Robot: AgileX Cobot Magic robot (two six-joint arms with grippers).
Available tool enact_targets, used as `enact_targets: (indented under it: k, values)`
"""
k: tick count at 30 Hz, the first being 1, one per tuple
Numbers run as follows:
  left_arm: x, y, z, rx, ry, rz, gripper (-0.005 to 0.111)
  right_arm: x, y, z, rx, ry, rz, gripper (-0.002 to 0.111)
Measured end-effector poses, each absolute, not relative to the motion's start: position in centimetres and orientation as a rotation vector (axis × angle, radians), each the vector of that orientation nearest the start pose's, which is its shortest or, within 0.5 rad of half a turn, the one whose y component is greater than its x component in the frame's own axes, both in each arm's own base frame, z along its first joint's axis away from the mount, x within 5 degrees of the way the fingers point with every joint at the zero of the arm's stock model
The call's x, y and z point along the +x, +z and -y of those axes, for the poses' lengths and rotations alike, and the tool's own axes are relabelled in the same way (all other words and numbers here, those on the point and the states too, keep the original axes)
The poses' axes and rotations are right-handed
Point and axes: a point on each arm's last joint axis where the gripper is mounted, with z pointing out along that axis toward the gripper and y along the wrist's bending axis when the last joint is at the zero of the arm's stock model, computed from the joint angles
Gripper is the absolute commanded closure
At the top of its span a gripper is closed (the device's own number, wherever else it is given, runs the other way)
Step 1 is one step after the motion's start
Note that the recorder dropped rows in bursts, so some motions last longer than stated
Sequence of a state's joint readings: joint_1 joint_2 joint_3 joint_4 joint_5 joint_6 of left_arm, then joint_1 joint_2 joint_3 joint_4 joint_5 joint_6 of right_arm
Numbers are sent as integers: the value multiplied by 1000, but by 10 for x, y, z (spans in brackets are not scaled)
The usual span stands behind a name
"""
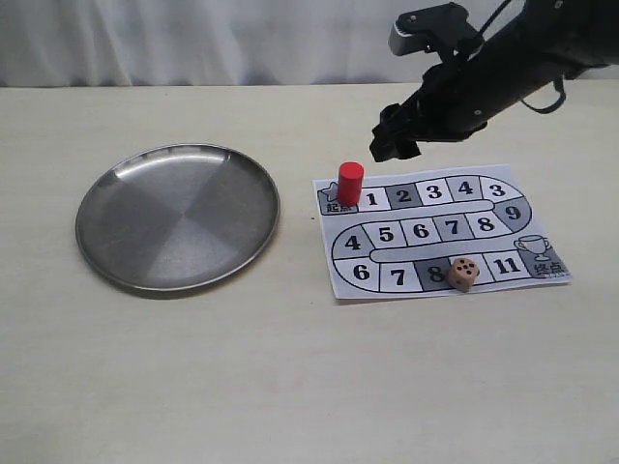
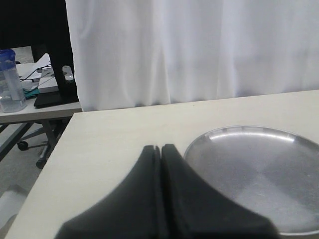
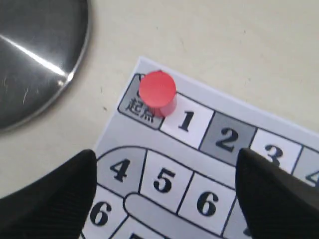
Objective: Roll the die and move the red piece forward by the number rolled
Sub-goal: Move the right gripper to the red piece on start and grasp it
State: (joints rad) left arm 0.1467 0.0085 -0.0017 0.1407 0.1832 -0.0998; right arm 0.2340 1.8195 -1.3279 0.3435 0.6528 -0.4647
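Note:
The right gripper picks up the red piece by its cylindrical body (image 1: pixel 350 188) (image 3: pixel 158 99) next, to move it forward by the number rolled.
The red piece (image 1: pixel 349 182) stands upright on the start square at the top left corner of the paper game board (image 1: pixel 440 227); it also shows in the right wrist view (image 3: pixel 157 93). The die (image 1: pixel 463 273) rests on the board's bottom row between squares 8 and 11, several dark pips facing up. My right gripper (image 1: pixel 394 145) hangs above the board, just right of and above the red piece. It is open (image 3: pixel 164 169), its fingers (image 3: pixel 55 196) spread over squares 4, 5 and 6, holding nothing. My left gripper (image 2: pixel 161 148) is shut and empty, out of the exterior view.
A round metal plate (image 1: pixel 116 184) lies on the pale table left of the board; its rim shows in both wrist views (image 2: pixel 239 130) (image 3: pixel 79 55). A white curtain (image 1: pixel 193 39) hangs behind the table. Beyond the table's edge stands a side desk with a bottle (image 2: pixel 10 79).

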Motion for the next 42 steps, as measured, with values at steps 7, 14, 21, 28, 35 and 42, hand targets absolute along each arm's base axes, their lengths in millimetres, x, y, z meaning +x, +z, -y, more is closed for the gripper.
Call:
enact_targets:
  k: [7,14,21,28,35,42]
  values:
    - [56,197,-11,-110,161,-1671,107,400,189,-115,-604,292,-2483,36]
    - [56,197,-11,-110,161,-1671,107,411,168,-126,-608,409,-2450,36]
    - [56,197,-11,-110,161,-1671,107,417,152,-128,-625,414,-2426,36]
    - [56,197,-11,-110,161,-1671,107,419,137,-145,-705,357,-2391,36]
    - [56,197,-11,-110,161,-1671,107,420,130,-161,-734,271,-2324,36]
    - [56,197,-11,-110,161,-1671,107,423,132,-160,-715,250,-2307,36]
